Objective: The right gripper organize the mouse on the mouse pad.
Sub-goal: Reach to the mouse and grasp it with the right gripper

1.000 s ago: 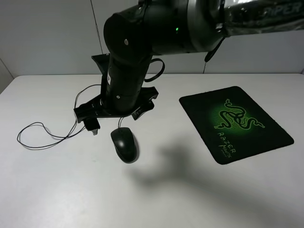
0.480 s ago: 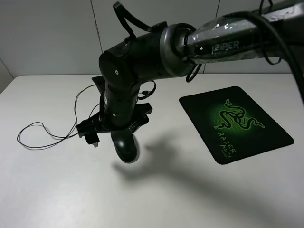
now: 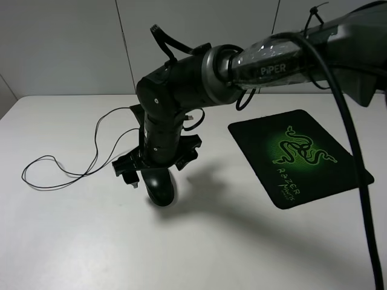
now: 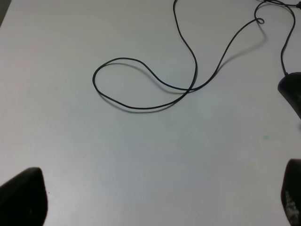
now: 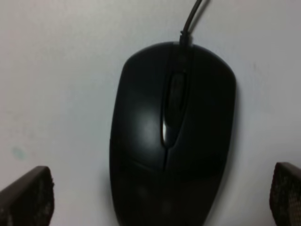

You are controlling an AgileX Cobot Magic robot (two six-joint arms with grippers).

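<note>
The fingers of my right gripper are still above the black mouse's sides, so it is too early to close. Lowering comes next, before closing.
The black mouse [image 3: 161, 191] lies on the white table left of centre, and its thin cord [image 3: 55, 176] loops away to the left. My right gripper [image 3: 158, 168] reaches across and hangs low right over the mouse. In the right wrist view the mouse [image 5: 171, 136] fills the middle and the right gripper [image 5: 155, 200] is open, one fingertip on each side of it, apart from it. The mouse pad [image 3: 300, 156], black with a green snake logo, lies flat at the right, well apart from the mouse. My left gripper [image 4: 155, 200] is open and empty above bare table.
The cord's loop [image 4: 146, 87] lies on the table in front of the left gripper. A dark shape [image 4: 292, 89] sits at that view's edge. The right arm [image 3: 272, 57] spans the upper part of the scene. The table's back edge meets a pale wall.
The right arm has come down over the mouse. Its gripper, which was above and behind the mouse, now straddles it. The mouse, cord and pad have not moved.
</note>
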